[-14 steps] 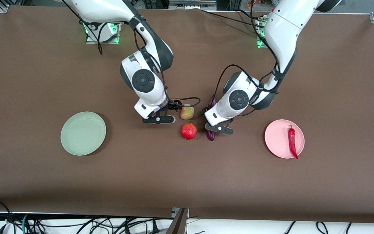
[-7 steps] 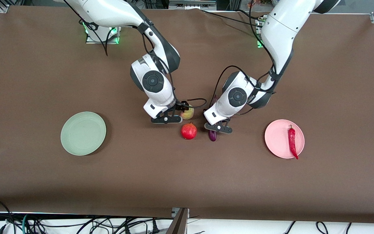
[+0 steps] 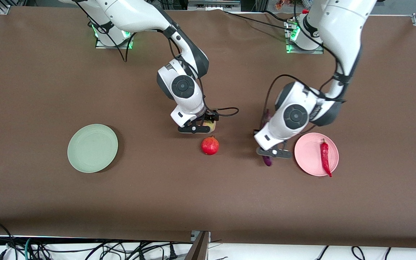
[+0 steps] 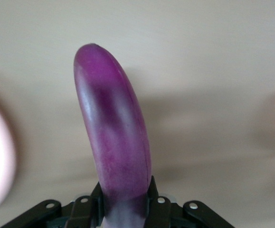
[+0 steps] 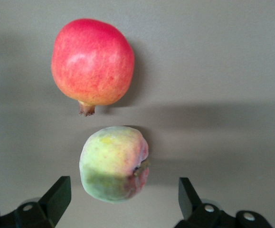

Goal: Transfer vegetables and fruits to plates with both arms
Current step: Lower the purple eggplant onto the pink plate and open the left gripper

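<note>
I need to grab the yellow-green fruit by its rounded body (image 3: pixel 209 125) with my right gripper next, so that I can move it onto the pale green plate (image 3: pixel 92 148).
My left gripper (image 3: pixel 270 154) (image 4: pixel 124 195) is shut on the purple eggplant (image 3: pixel 267 161) (image 4: pixel 113 128) and holds it up off the table, just beside the pink plate (image 3: pixel 309 153). The red chili pepper (image 3: pixel 325 159) lies on that plate. My right gripper (image 3: pixel 202 123) (image 5: pixel 122 190) is open and low, a finger on each side of the yellow-green fruit (image 3: pixel 211 126) (image 5: pixel 113 164) without touching it. The red fruit (image 3: pixel 210 145) (image 5: pixel 92 61) sits just nearer the front camera. The pale green plate (image 3: pixel 92 148) lies bare toward the right arm's end.
A brown cloth (image 3: pixel 208 202) covers the table. Cables hang under the table's edge nearest the front camera.
My left gripper has shut on the eggplant, lifted it and carried it toward the pink plate. My right gripper has moved over the yellow-green fruit and straddles it, still open.
</note>
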`<state>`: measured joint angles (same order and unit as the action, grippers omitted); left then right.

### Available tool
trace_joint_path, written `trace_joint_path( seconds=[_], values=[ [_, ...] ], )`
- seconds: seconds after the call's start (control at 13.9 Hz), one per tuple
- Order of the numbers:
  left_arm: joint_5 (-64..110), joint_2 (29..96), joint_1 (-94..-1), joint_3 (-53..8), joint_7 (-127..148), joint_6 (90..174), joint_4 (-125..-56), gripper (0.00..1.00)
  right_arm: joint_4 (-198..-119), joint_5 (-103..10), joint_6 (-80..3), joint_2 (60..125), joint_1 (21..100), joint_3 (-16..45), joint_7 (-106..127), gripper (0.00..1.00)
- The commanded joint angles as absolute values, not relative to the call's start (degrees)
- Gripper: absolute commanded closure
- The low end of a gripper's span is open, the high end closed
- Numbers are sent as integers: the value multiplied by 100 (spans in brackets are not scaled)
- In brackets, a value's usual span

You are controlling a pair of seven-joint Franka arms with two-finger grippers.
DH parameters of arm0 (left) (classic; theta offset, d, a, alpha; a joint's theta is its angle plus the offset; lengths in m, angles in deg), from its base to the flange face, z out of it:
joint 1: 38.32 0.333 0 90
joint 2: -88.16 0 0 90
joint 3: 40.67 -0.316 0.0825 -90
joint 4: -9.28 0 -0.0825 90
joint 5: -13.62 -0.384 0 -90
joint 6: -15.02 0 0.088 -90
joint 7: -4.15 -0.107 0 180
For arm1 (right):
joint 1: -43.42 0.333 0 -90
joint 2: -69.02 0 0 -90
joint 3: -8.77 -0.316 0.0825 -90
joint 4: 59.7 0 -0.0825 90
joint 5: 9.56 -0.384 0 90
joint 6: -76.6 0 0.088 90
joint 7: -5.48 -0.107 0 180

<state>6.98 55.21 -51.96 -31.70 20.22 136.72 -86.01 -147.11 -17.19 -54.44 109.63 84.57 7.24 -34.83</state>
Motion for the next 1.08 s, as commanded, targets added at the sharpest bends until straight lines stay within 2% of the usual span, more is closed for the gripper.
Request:
trace_joint_path(
  seconds=[0.0, 0.22, 0.43, 0.5, 0.58, 0.94, 1.01],
  values=[
    [-200, 5538, -4941, -3170, 1255, 13166, -8301, 100, -14583, -1809, -5602, 11130, 8534, 745, -3601, 0],
    [-387, 5363, -4186, -3161, -56, 13183, -8151, 100, -14583, -1809, -5830, 11261, 8561, 745, -3610, 0],
    [-387, 5117, -3982, -3161, -253, 13192, -8230, 97, -14575, -1800, -6120, 11367, 8622, 745, -3601, 0],
    [-387, 5046, -3956, -3161, -253, 13192, -8239, 79, -14575, -1800, -6199, 11411, 8631, 745, -3592, 0],
    [-387, 5020, -3895, -3161, -261, 13192, -8230, 1, -14575, -1800, -6252, 11446, 8640, 745, -3592, 0],
    [-291, 5168, -3824, -3118, -244, 13139, -8151, 0, -14575, -1756, -6270, 11490, 8640, 754, -3592, 3],
    [-282, 5412, -3815, -3109, -244, 13043, -8151, 0, -14575, -1730, -6288, 11499, 8640, 754, -3566, 14]
  ],
)
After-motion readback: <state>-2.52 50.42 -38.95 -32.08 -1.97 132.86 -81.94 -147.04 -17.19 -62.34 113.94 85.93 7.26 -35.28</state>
